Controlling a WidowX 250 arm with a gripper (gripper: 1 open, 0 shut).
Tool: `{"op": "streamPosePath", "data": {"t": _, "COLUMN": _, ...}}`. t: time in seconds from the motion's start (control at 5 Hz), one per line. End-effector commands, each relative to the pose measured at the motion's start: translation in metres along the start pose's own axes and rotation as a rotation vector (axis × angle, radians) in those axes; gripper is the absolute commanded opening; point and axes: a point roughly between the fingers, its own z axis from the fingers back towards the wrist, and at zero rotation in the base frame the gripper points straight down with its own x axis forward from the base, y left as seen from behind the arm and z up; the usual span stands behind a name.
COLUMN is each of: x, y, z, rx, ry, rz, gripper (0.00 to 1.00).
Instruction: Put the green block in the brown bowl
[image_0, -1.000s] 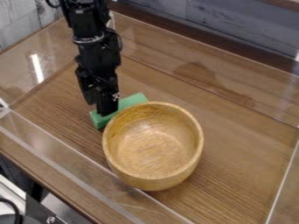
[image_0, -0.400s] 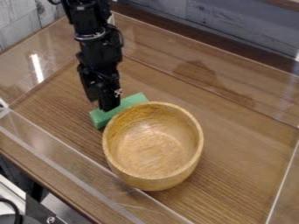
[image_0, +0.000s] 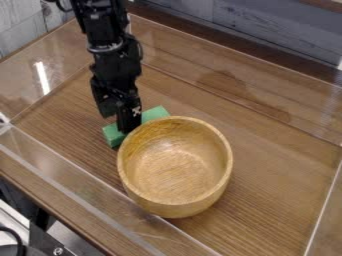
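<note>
The green block (image_0: 151, 117) should go in the brown bowl (image_0: 175, 166), so the robot's gripper should next grab it by its long sides.
The green block (image_0: 151, 117) lies flat on the wooden table, its right end close against the outer rim of the brown bowl (image_0: 175, 166). The bowl stands upright with nothing in it, at the centre of the view. My gripper (image_0: 120, 126) points straight down over the block's left half, fingertips at the level of the block. The dark fingers hide the middle of the block. I cannot make out how far apart the fingers stand or whether they press on the block.
A clear plastic wall (image_0: 54, 165) runs along the table's front and left edges. More wooden tabletop (image_0: 254, 90) lies behind and to the right of the bowl, ending at a grey plank wall (image_0: 267, 25).
</note>
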Motion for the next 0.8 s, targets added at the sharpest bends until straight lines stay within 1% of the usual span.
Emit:
{"op": "streamPosePath", "data": {"t": 0.0, "x": 0.0030, "y": 0.0048, "z": 0.0013, "rx": 0.025, "ry": -0.023, "rz": -0.013, "gripper": 1.00}}
{"op": "streamPosePath", "data": {"t": 0.2, "x": 0.0022, "y": 0.0069, "z": -0.0053, "rx": 0.023, "ry": -0.020, "rz": -0.010, "gripper": 1.00}}
{"op": "streamPosePath", "data": {"t": 0.4, "x": 0.0017, "y": 0.0078, "z": -0.0082, "rx": 0.019, "ry": -0.018, "rz": -0.004, "gripper": 0.00}}
{"op": "streamPosePath", "data": {"t": 0.6, "x": 0.0012, "y": 0.0045, "z": -0.0018, "rx": 0.010, "ry": -0.013, "rz": 0.019, "gripper": 0.00}}
